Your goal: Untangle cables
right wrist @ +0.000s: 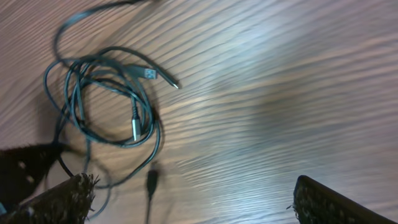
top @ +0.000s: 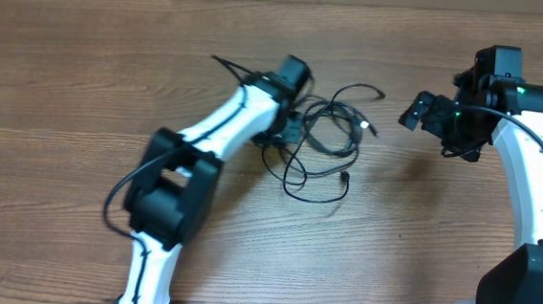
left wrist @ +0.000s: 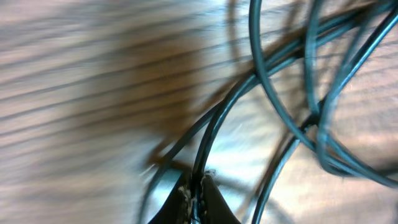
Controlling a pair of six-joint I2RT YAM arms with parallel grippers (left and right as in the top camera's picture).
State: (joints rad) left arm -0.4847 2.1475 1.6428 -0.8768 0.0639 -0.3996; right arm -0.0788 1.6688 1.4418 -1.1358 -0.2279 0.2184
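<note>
Next, my right gripper grips a piece of cable on the tangle's side (top: pixel 357 137) (right wrist: pixel 142 93) opposite my left gripper, to pull the cables apart.
The cables (top: pixel 325 137) are thin black cords lying in a tangled loop on the wooden table, right of centre. Small plugs show at the ends (top: pixel 366 126). My left gripper (top: pixel 288 124) is down at the left side of the tangle. In the left wrist view its fingertips (left wrist: pixel 198 186) are shut on one strand of the cables (left wrist: pixel 214 130). My right gripper (top: pixel 426 113) is open and empty, above the table to the right of the tangle. In the right wrist view the cables (right wrist: pixel 106 93) lie at the upper left, apart from its fingers (right wrist: pixel 193 199).
The wooden table (top: pixel 85 81) fills the overhead view. Thicker black wires run along the white arms (top: pixel 206 128). The right arm (top: pixel 538 180) stands at the right edge.
</note>
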